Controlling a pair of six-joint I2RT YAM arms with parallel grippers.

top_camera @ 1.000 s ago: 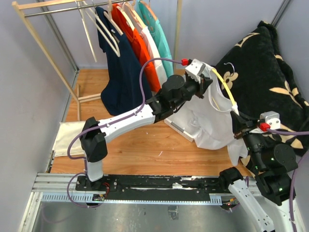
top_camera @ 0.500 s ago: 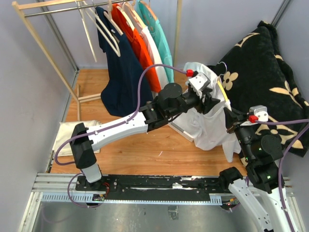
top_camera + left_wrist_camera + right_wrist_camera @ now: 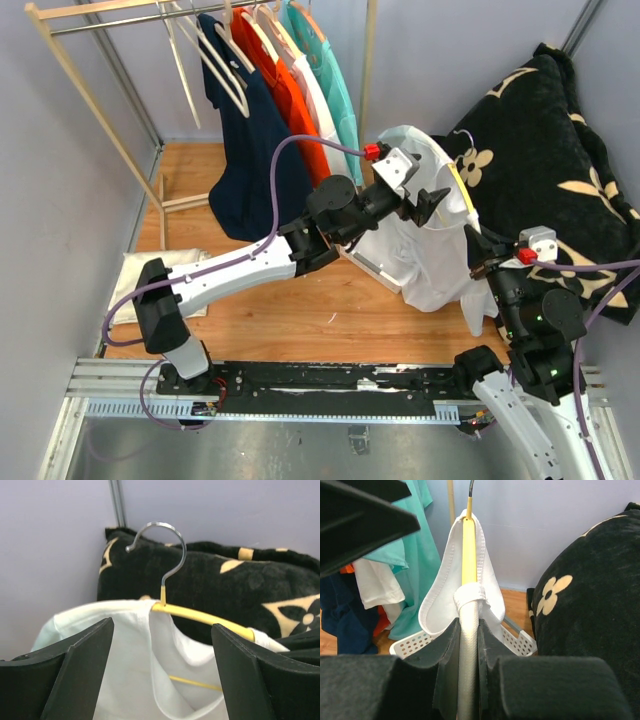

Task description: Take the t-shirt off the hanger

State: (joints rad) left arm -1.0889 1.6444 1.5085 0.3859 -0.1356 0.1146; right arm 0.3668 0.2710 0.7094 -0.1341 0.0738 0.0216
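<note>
I need to remove the t-shirt, so my left gripper should next grab the yellow hanger at its neck, just below the metal hook. The hanger's arms then stay free.
A white t-shirt (image 3: 420, 255) hangs on a yellow hanger (image 3: 461, 192) in front of the black cushion. In the left wrist view the shirt's collar (image 3: 125, 655) drapes over the yellow bar (image 3: 200, 615) below the metal hook (image 3: 170, 545). My left gripper (image 3: 432, 203) is open, its jaws wide on either side of the collar (image 3: 162, 672) and touching nothing. My right gripper (image 3: 478, 262) is shut on the hanger's lower end (image 3: 468, 645). Just above its jaws the shirt's fabric (image 3: 440, 595) is bunched around the bar (image 3: 468, 550).
A wooden rack (image 3: 100, 15) at the back left carries navy, orange, white and teal shirts (image 3: 260, 130). A white perforated basket (image 3: 375, 268) sits on the wooden floor under the t-shirt. The large black flowered cushion (image 3: 545, 150) fills the right. A folded cream cloth (image 3: 140, 285) lies at the left.
My left gripper was shut on the shirt's top; it has opened, let the fabric go and drawn back a little to the left. The right gripper keeps its hold on the hanger.
</note>
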